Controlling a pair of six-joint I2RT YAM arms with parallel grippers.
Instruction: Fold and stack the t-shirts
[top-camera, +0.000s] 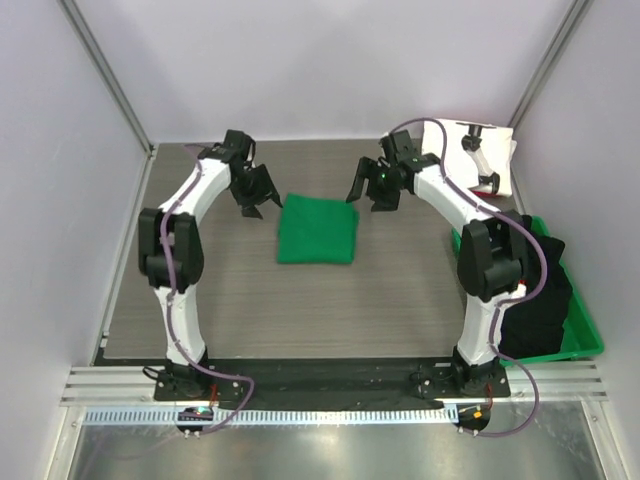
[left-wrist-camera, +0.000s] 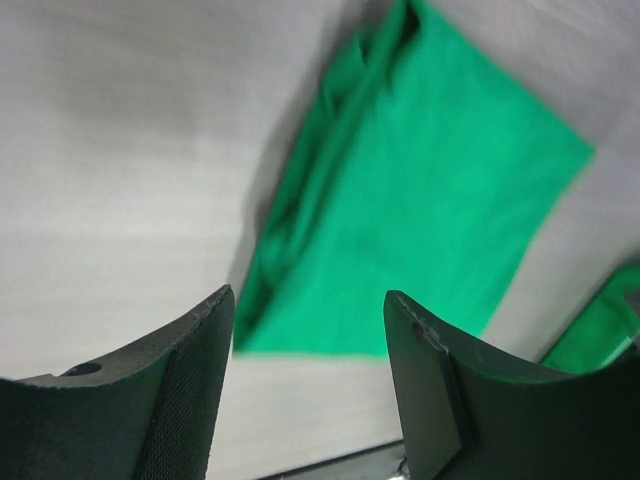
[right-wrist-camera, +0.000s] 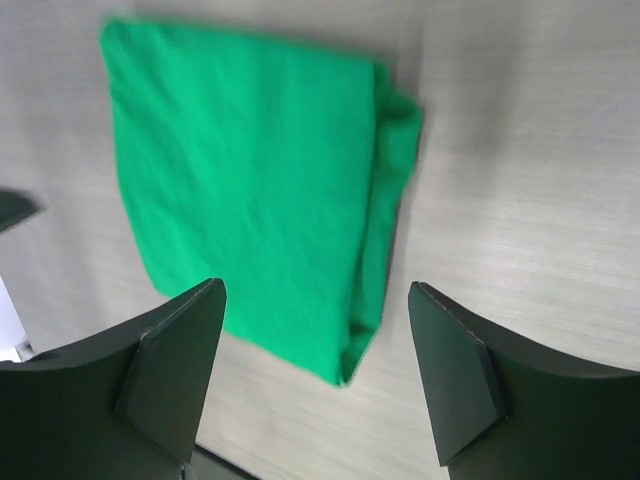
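Observation:
The robot's right gripper will next pick up the folded green t-shirt by its layered edge (top-camera: 354, 233) (right-wrist-camera: 379, 232), pinching the layers together, so that it can stack the t-shirt.
A bright green t-shirt (top-camera: 317, 230) lies folded into a neat square at the middle of the table. My left gripper (top-camera: 255, 200) hovers just off its back left corner, open and empty. My right gripper (top-camera: 372, 190) hovers off its back right corner, also open and empty. In the left wrist view the green t-shirt (left-wrist-camera: 420, 190) lies beyond the open left gripper (left-wrist-camera: 310, 330). In the right wrist view the green t-shirt (right-wrist-camera: 250, 180) lies beyond the open right gripper (right-wrist-camera: 315, 330), with its layered folded edge on the right. Neither gripper touches the cloth.
A white t-shirt with black print (top-camera: 470, 155) lies at the back right corner. A rigid green bin (top-camera: 560, 352) at the right edge holds black t-shirts (top-camera: 535, 295). A corner of the bin (left-wrist-camera: 600, 330) shows in the left wrist view. Grey walls close in three sides.

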